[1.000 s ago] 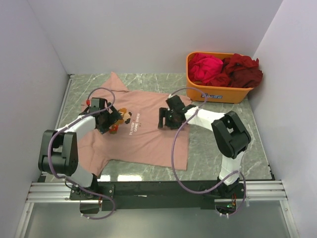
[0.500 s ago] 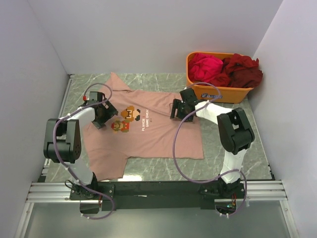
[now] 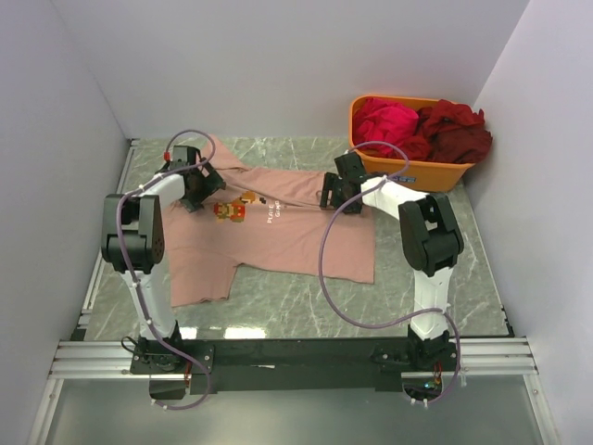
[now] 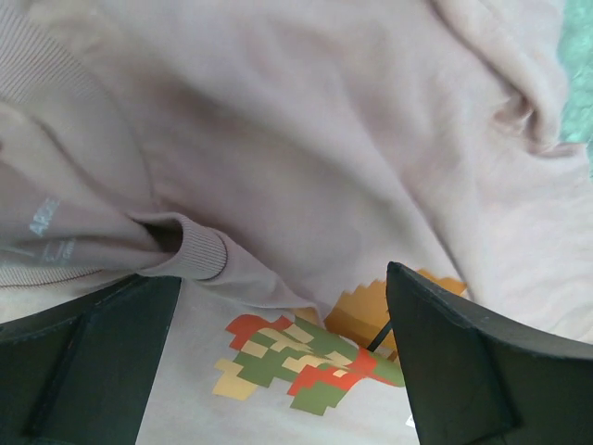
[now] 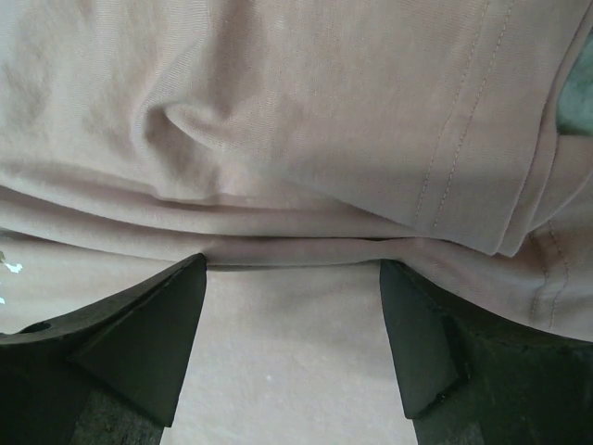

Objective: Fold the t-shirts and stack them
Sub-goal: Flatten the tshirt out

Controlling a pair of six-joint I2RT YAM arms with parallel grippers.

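My left gripper grabs the salmon-pink t-shirt's near sleeve by its outer edge next, to fold the t-shirt's near side inward.
The salmon-pink t-shirt lies spread on the table, its far part bunched in a fold. My left gripper is open over the collar end. In the left wrist view the ribbed collar folds over the pixel-art figure, with the jaws wide apart above the cloth. My right gripper is open at the shirt's far right. In the right wrist view a fold ridge runs between the spread fingers. A magenta shirt and a dark red shirt lie in the tub.
The orange plastic tub stands at the back right, just beyond my right gripper. White walls close in the left, back and right sides. Bare marble table shows to the right of and in front of the shirt.
Both grippers have moved from the middle of the shirt out toward its far side. The shirt has bunched up and shifted, and its far edge now lies folded over part of the print.
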